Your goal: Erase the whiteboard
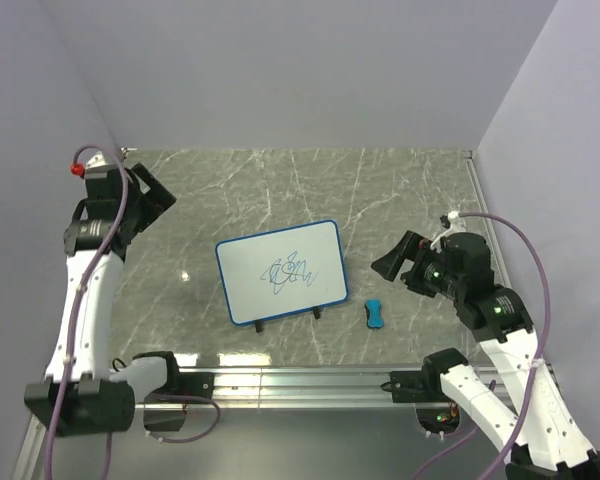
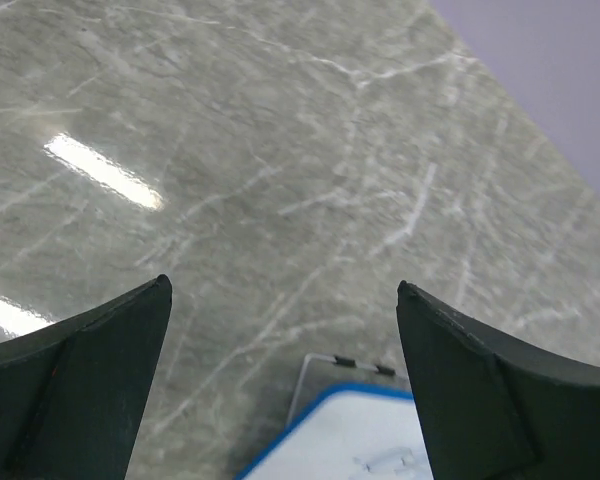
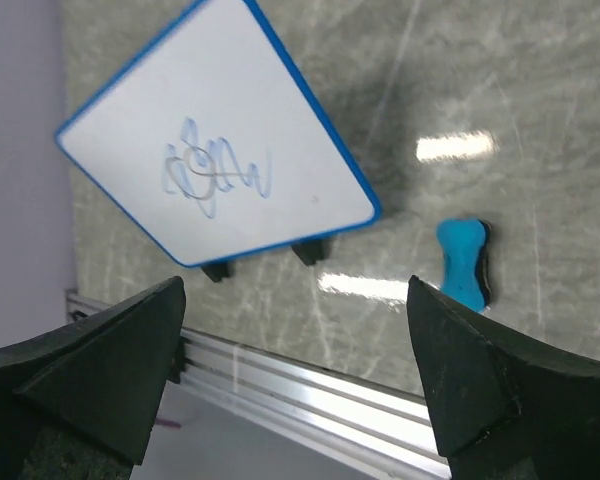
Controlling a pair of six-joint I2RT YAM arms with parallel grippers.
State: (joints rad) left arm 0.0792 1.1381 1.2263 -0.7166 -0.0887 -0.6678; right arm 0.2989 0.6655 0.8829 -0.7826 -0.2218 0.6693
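Note:
The right gripper reaches the eraser next and grips across its narrow blue middle (image 1: 374, 314). This leaves the eraser's dark bottom free to erase the whiteboard (image 1: 280, 271).
The whiteboard (image 1: 280, 271) lies mid-table, white with a blue frame, black feet and a blue scribble (image 1: 292, 270) on its face. In the right wrist view the whiteboard (image 3: 220, 140) shows the same scribble. Only a corner of the whiteboard (image 2: 350, 440) shows in the left wrist view. A small blue eraser block (image 1: 375, 314) lies right of the board; the eraser (image 3: 463, 262) also appears in the right wrist view. My left gripper (image 1: 152, 198) hangs open at the far left, away from the board. My right gripper (image 1: 392, 262) is open and empty, just right of the board, above the eraser.
The marble tabletop (image 1: 400, 190) ends at an aluminium rail (image 1: 300, 380) along the near edge; the rail (image 3: 310, 385) lies under my right gripper's view. Lilac walls (image 1: 280, 70) close the back and both sides.

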